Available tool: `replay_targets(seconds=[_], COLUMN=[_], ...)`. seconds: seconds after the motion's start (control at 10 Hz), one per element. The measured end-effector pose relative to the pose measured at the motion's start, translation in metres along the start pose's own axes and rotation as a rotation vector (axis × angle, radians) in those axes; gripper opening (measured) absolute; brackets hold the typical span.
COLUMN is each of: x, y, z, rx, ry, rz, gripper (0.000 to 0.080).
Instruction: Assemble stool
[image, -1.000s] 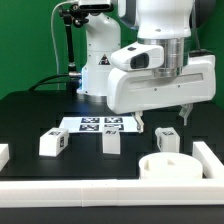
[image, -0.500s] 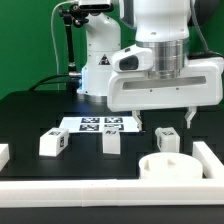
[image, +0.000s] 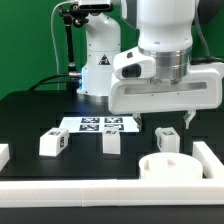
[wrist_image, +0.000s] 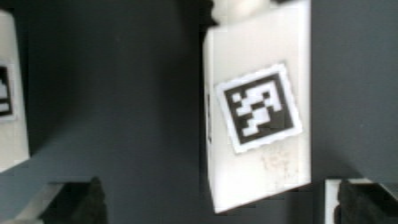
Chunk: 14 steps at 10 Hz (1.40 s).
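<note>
My gripper is going to grab the tagged leg by its square end (image: 168, 131) next, so that the leg's narrow round end can be joined to the white seat (image: 170, 167).
The round white seat (image: 170, 167) lies at the front, towards the exterior view's right. Three short white legs with tags lie in a row behind it: left leg (image: 52, 143), middle leg (image: 111, 142), right leg (image: 168, 139). My gripper (image: 162, 120) hangs open just above the right leg without touching it. In the wrist view that leg (wrist_image: 258, 100) shows its tag, lying between and ahead of my open gripper (wrist_image: 217, 192), whose dark fingers (wrist_image: 71, 200) stand wide to either side. Nothing is held.
The marker board (image: 100, 124) lies flat behind the legs. White border rails run along the front (image: 100, 190) and the exterior view's right (image: 210, 155), with a stub at the left (image: 3, 153). Another tagged white leg (wrist_image: 9, 90) shows at the wrist view's edge.
The gripper has turned slightly over the right leg. It stays open, and no part has moved.
</note>
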<state>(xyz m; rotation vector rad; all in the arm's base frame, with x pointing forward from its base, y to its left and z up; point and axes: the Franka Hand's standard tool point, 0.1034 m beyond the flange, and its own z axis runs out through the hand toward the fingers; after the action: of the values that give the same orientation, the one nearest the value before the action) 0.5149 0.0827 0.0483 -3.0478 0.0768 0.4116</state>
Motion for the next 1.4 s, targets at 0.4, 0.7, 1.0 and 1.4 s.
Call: replay_targets(seconds=[0.4, 0.7, 1.0, 1.4], x=[-0.005, -0.013, -0.011, 0.001], y=[0.0, 0.001, -0.011, -0.013], z=[0.006, 0.01, 0.012, 0.019], rx=[-0.004, -0.002, -0.012, -0.007], ry=[-0.277, -0.458, -0.656, -0.68], rz=[-0.012, -0.021, -0.044, -0.056], gripper=[0.0649, 0.0649, 0.0649, 0.0649])
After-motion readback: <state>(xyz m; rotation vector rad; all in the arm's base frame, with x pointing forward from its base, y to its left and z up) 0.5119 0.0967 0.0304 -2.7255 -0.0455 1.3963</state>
